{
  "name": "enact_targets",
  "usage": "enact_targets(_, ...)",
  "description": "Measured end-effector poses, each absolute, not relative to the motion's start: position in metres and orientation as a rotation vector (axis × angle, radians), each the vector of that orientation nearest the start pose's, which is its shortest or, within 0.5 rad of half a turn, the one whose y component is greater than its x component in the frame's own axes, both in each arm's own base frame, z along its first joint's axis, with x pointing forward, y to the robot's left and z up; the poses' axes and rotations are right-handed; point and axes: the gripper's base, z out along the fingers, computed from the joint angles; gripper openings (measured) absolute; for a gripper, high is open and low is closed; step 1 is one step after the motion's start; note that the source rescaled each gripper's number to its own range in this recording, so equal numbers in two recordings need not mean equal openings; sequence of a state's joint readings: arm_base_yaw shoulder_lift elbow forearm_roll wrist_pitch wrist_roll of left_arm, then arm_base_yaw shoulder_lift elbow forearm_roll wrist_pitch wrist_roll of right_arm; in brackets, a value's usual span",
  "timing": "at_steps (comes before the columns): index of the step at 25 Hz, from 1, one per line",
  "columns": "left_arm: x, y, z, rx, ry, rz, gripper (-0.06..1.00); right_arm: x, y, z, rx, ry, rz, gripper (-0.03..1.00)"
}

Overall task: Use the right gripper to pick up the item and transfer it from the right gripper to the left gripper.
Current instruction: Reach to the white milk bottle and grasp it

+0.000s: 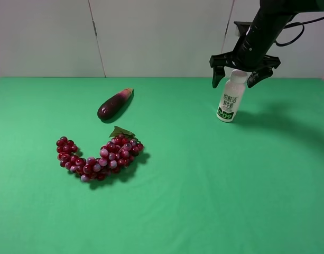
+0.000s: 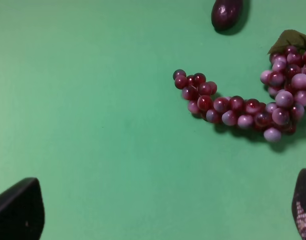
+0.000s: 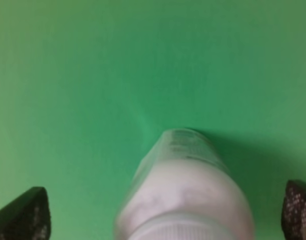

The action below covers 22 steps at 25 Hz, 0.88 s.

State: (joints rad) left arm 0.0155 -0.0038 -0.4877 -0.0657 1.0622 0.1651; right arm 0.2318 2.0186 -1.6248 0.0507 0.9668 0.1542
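Observation:
My right gripper grabs the bottle by its shoulder (image 1: 235,86) next, so that the white drink bottle's labelled base (image 1: 225,114) stays free for my left gripper.
The white drink bottle (image 1: 230,98) with a green-and-black label stands upright on the green table at the back right. My right gripper (image 1: 239,77) is open, its fingers either side of the bottle's cap and shoulder without closing on it. In the right wrist view the bottle (image 3: 185,195) is blurred and close, between the two fingertips (image 3: 25,215). My left gripper (image 2: 162,220) is open and empty, seen only in the left wrist view, hovering above the table near the grapes.
A dark purple eggplant (image 1: 114,103) lies at the back left. A red grape bunch (image 1: 101,157) with a leaf lies in front of it; it also shows in the left wrist view (image 2: 247,100), with the eggplant's tip (image 2: 226,13).

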Motion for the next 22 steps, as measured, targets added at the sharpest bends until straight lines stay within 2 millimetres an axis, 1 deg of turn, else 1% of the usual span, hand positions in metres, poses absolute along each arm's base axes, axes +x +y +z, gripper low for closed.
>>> enact_targets(4,-0.004,-0.005,0.274,0.156,2.047,0.033,1.0,0.42,0.102,0.21,-0.074,2.868,0.127,1.0)
enact_targets(13,-0.004,-0.005,0.274,0.156,2.047,0.033,1.0,0.421,0.099,0.208,-0.074,2.86,0.084,1.0)
enact_targets(22,-0.004,-0.005,0.274,0.156,2.047,0.033,1.0,0.422,0.1,0.198,-0.063,2.899,0.075,1.0)
